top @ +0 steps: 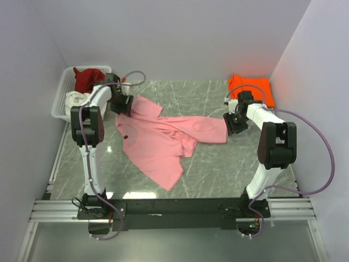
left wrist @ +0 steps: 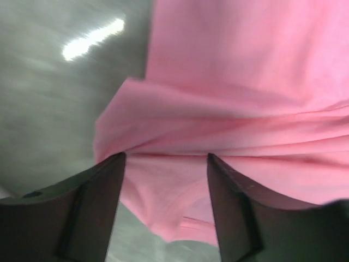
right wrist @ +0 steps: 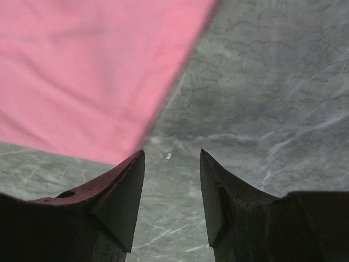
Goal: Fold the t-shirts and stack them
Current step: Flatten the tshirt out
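Observation:
My left gripper grabs the t-shirt by the end nearest the table's front edge next, to spread the pink t-shirt [top: 163,139] for folding.
A light pink t-shirt [top: 163,139] lies spread and creased across the middle of the table. My left gripper [top: 121,105] is at its back left corner. In the left wrist view the jaws [left wrist: 166,158] stand apart, with a bunched fold of the pink cloth [left wrist: 229,82] between them. My right gripper [top: 234,124] is at the shirt's right end. It is open [right wrist: 172,153] over bare table, and the pink edge [right wrist: 82,71] ends just left of its left finger. A folded bright orange t-shirt [top: 252,86] lies at the back right.
A white lattice basket [top: 57,106] stands at the back left. It holds a dark red t-shirt [top: 87,79] and a white one [top: 76,99]. The grey marble table [top: 229,164] is walled at the back and on both sides.

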Robot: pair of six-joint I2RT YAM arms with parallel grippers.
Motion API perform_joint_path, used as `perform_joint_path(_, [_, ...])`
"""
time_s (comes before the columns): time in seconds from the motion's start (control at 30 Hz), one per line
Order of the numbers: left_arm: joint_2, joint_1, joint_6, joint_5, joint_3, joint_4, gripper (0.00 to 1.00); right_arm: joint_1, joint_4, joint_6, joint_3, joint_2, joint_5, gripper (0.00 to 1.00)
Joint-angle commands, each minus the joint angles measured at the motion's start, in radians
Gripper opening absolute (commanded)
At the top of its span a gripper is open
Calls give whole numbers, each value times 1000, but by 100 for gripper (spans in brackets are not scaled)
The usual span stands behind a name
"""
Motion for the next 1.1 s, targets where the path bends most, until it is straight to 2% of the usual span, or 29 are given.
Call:
perform_joint_path(0.0, [1,35,29,139,161,-83,69,3,-25,-7,36,-81,-30,52])
perform_joint_path(0.07, [-136,10,86,216,119,-65,74,3,-51,-14,22,-136,-57,52])
perform_joint_path(0.13, [-308,-43,153,322,-22,-43,77,3,-60,-24,-15,-205,-105,53])
perform_joint_path(0.17, [-366,-69,170,341,-80,-38,78,4,-59,-24,-32,-225,-116,53])
perform_joint_path(0.2, [-421,-100,193,360,-202,-40,78,6,-57,-18,-49,-243,-126,54])
perform_joint_path(0.23, [-526,-135,231,390,-267,-40,79,6,-59,-14,-70,-268,-148,54])
perform_joint_path(0.27, [-578,-213,241,394,-394,-34,79,35,-59,-4,-81,-279,-157,54])
perform_joint_path(0.37, [-753,-356,239,414,-618,20,80,86,-22,16,-136,-310,-159,55])
perform_joint_path(0.5, [-912,-519,186,398,-814,109,82,176,32,32,-185,-316,-117,59])
perform_joint_path(0.53, [-925,-572,181,378,-843,124,82,207,59,36,-197,-313,-98,61])
perform_joint_path(0.7, [-954,-614,195,322,-970,190,88,259,150,33,-225,-261,-12,66])
perform_joint_path(0.8, [-1030,-726,241,218,-1052,303,91,271,203,19,-222,-199,38,66])
perform_joint_path(0.87, [-1038,-761,250,163,-1093,346,90,276,223,10,-220,-181,56,66])
perform_joint_path(1.07, [-968,-866,290,129,-1124,425,83,284,265,-8,-230,-112,107,65])
